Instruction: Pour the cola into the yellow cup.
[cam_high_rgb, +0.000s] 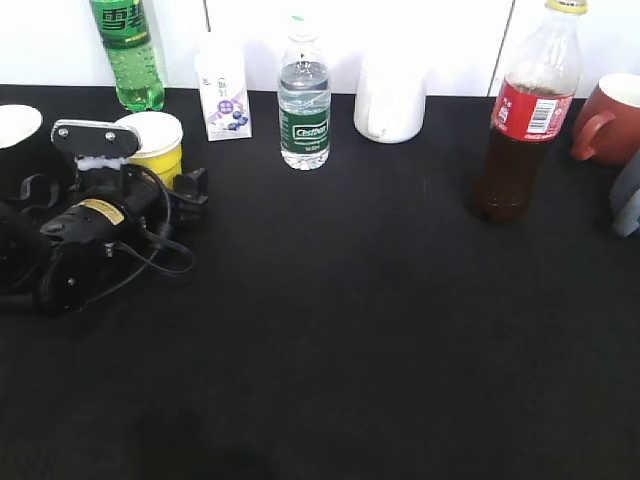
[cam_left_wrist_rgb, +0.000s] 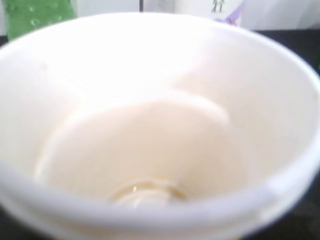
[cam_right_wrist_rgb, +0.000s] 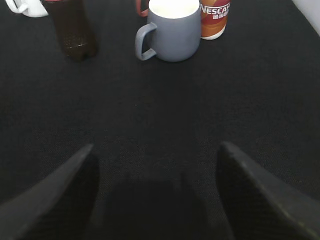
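I need to pour the cola into the yellow cup, so next I should grab the bottle by its red-labelled body with my right gripper.
The yellow cup stands at the back left of the black table. My left gripper is round it, one finger pressed against its right side. The cup's white inside fills the left wrist view and hides the fingers; the cup is empty. The cola, a tall bottle with a red label and a yellow cap, stands upright at the back right. It also shows in the right wrist view. My right gripper is open and empty, high over bare table, well short of the cola.
Along the back stand a green soda bottle, a small carton, a water bottle, a white mug and a reddish mug. A grey-blue mug and a Nescafe can stand right of the cola.
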